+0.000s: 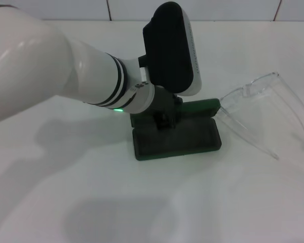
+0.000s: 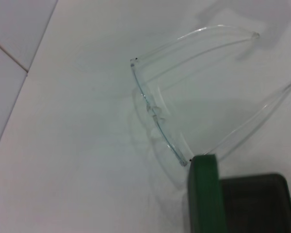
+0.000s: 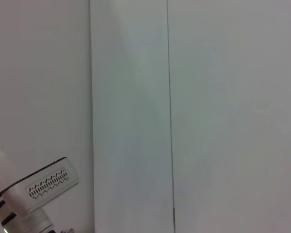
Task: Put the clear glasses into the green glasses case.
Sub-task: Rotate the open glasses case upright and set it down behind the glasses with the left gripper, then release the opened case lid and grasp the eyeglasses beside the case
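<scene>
The green case's lower edge lies on the tabletop beside the clear glasses, so it is now time for my left gripper to release the green case.
The green glasses case lies open in the middle of the white table, dark lining up, with its lid raised at the far side. My left gripper reaches in from the left and sits low at the case's back left part, mostly hidden by my wrist. The clear glasses lie on the table just right of the case, arms unfolded, one corner close to the lid. In the left wrist view the clear glasses lie beside the green glasses case. My right gripper is out of view.
A tiled wall stands behind the table. My large white left arm spans the left half of the head view. The right wrist view shows only pale panels and part of my left arm.
</scene>
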Robot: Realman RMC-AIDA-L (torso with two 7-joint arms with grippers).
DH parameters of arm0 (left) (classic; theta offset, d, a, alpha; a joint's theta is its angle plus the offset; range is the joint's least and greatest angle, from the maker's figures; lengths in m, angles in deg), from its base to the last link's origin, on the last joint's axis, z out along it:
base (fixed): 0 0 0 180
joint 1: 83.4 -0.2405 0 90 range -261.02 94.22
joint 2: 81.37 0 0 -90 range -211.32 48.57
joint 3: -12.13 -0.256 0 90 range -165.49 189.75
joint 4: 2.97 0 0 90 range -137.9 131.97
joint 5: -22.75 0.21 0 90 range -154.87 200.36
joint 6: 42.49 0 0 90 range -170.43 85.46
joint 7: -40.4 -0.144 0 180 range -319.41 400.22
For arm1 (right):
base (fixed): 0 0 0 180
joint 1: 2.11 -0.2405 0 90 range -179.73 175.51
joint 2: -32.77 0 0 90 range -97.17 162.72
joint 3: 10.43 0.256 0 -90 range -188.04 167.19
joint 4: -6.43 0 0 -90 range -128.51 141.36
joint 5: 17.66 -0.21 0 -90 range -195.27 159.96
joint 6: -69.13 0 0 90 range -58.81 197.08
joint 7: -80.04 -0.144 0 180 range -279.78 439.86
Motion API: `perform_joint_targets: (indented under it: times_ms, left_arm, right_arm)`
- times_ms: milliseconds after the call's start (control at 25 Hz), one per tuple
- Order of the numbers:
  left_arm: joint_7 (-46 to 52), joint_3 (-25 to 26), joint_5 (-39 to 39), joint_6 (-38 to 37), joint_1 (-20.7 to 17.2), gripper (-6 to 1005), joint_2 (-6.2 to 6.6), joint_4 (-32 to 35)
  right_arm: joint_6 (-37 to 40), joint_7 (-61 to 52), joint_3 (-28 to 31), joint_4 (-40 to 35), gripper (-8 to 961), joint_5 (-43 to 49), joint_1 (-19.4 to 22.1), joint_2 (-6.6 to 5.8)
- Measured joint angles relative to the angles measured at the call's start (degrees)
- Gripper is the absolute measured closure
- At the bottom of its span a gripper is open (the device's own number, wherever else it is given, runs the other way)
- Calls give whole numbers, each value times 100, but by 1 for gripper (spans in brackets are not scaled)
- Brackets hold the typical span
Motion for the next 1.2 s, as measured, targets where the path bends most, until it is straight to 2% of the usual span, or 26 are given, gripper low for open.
perform_joint_targets:
  times_ms: [520,600,1120,1200]
  left_arm:
    - [40,-82,49,-54,-2,779,2,54]
    - [85,-97,61,-58,13,590,4,83]
    - [163,7,68,-175,-93,591,20,530]
    - [161,153,18,-310,-300,592,25,997]
  right_arm:
    - [120,0,38,0,152,-4,4,0]
    - [121,0,38,0,153,-3,10,0]
    - [132,-4,-13,0,158,0,11,0]
    - [121,-7,-18,0,159,0,6,-1]
